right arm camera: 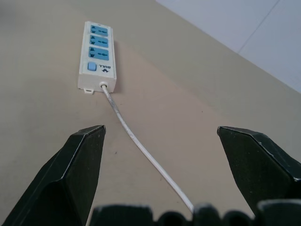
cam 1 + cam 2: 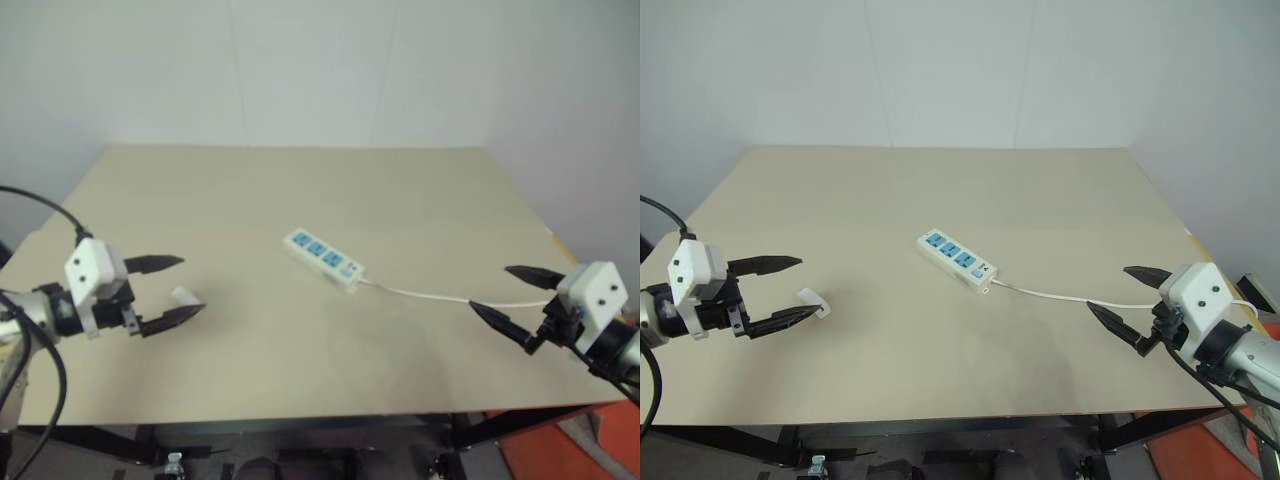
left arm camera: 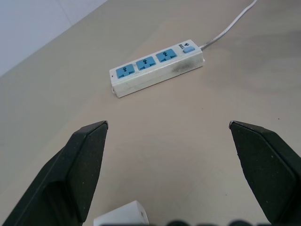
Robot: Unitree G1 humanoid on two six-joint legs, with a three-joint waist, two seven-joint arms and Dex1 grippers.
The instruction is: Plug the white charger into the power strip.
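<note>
I need to grab the power strip next with my right gripper, across the facing long sides at its switch end [image 2: 346, 271], because the power strip is a long, narrow bar [image 2: 323, 258].
The power strip [image 2: 323, 258], a white bar with three blue sockets, lies near the middle of the beige table, its thin white cord [image 2: 440, 296] running off to the right. The small white charger [image 2: 185, 296] lies on the table at the left, between the tips of my left gripper [image 2: 182, 288], which hovers above it with its fingers wide open. In the left wrist view the charger [image 3: 123, 215] peeks up between the fingers, with the strip [image 3: 157, 67] beyond. My right gripper [image 2: 505, 292] hangs open at the right, over the cord and empty.
The beige table [image 2: 300, 190] stands against a plain white wall. Its front edge runs just below both grippers, and its right edge lies close to my right gripper. An orange patch of floor [image 2: 560, 450] shows at the lower right.
</note>
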